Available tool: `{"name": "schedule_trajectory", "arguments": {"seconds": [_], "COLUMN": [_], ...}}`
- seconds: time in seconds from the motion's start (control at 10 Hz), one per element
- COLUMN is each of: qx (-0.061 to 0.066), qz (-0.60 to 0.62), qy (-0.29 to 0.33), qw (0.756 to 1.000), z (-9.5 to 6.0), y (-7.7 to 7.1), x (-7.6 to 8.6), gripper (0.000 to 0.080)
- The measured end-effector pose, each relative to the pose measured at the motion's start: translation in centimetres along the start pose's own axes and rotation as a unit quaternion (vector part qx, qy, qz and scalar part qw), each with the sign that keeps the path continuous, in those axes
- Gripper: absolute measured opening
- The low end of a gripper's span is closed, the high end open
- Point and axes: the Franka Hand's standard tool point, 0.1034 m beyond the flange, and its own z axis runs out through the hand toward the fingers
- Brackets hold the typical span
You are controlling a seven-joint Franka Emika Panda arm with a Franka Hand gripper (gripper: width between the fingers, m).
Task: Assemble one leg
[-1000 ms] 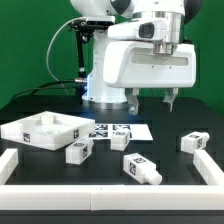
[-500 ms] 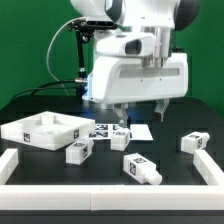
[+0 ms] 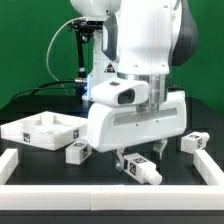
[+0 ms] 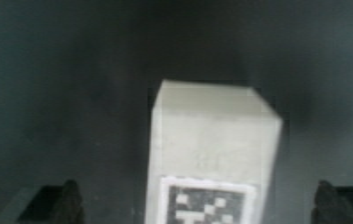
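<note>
My gripper grips the white leg by its tagged section (image 3: 134, 168) next, to assemble it with the large white square panel (image 3: 38, 128).
A white leg (image 3: 141, 170) with a square tag lies on the black table at the front centre of the exterior view. My gripper (image 3: 138, 155) hangs open directly above it, a finger on each side, not touching it. In the wrist view the same leg (image 4: 215, 150) stands between my two dark fingertips (image 4: 56, 200), with a gap on both sides. Two more legs lie on the table: one (image 3: 79, 151) to the exterior view's left, one (image 3: 194, 142) to its right. The large white square panel (image 3: 38, 128) sits at the left.
A low white rail (image 3: 10, 166) borders the table at the front and sides. The arm's body hides the marker board and the table's middle behind the gripper.
The arm has come forward and down, from higher up to just above the front leg. The gripper stays open. The parts have not moved.
</note>
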Motion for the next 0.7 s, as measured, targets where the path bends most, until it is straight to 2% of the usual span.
{"name": "schedule_trajectory", "arguments": {"seconds": [0.2,0.3,0.4,0.5,0.6,0.7], "qx": [-0.003,-0.003,-0.003,-0.003,-0.002,0.001], "qz": [0.003,0.003,0.003,0.003,0.008,0.039], "qy": [0.012,0.012,0.012,0.011,0.011,0.0], "qw": [1.0,1.0,1.0,1.0,1.0,0.999], "z": [0.7,0.7,0.7,0.7,0.5,-0.7], "y": [0.3,0.3,0.3,0.2,0.1,-1.1], "x": [0.6,0.6,0.6,0.6,0.5,-0.4], "gripper": [0.065,0.056,0.0426,0.0426,0.0283,0.0284]}}
